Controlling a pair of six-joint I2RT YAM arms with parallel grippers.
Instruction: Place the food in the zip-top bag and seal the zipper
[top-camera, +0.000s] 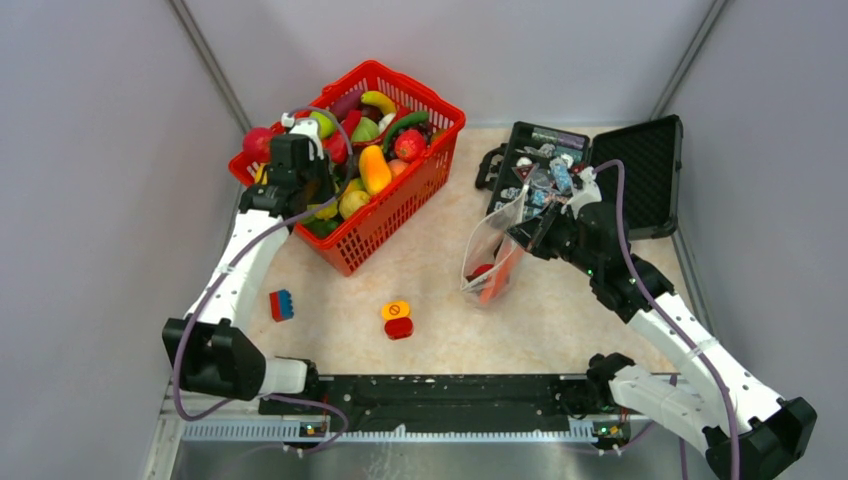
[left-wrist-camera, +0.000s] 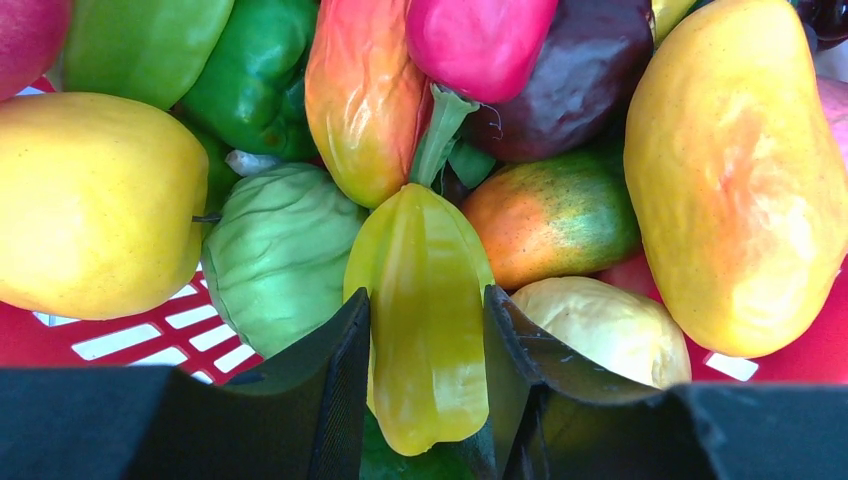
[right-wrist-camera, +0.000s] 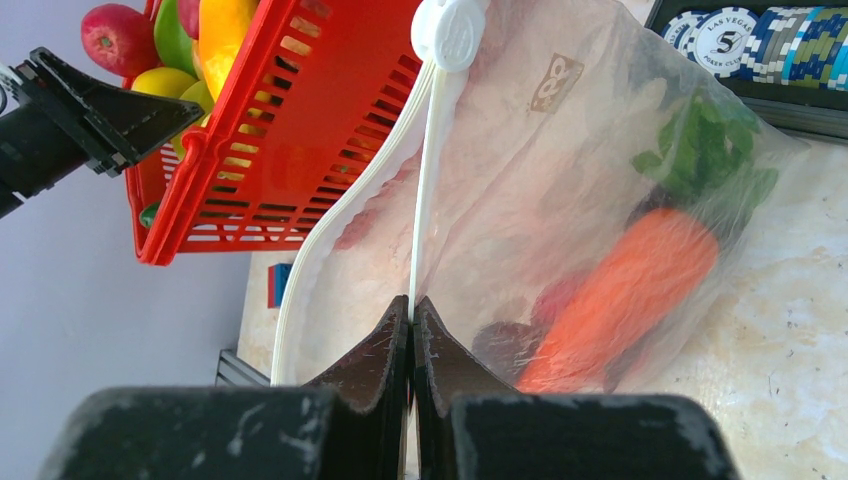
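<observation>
The starfruit would come up off the pile with my left gripper if I lifted it now. Both fingers are closed flush against the starfruit's opposite sides.
The food fills the red basket (top-camera: 405, 200) at the back left. My left gripper (left-wrist-camera: 427, 293) is down among it, and its two fingers press the sides of a yellow-green starfruit (left-wrist-camera: 420, 250) that lies on the pile, with a green cabbage (left-wrist-camera: 280, 250) and a pale lemon (left-wrist-camera: 600, 325) on either side. The zip-top bag (top-camera: 492, 255) stands upright at centre right with its mouth open. It holds an orange carrot (right-wrist-camera: 620, 290) and dark red pieces. My right gripper (right-wrist-camera: 411, 300) is shut on the zipper (right-wrist-camera: 425, 180) strip at the bag's mouth, below the white slider (right-wrist-camera: 450, 30).
An open black case (top-camera: 640, 170) with poker chips stands behind the bag at the back right. A blue-and-red brick (top-camera: 282, 304) and an orange-and-red button block (top-camera: 397, 319) lie on the table near the front. Grey walls close in both sides.
</observation>
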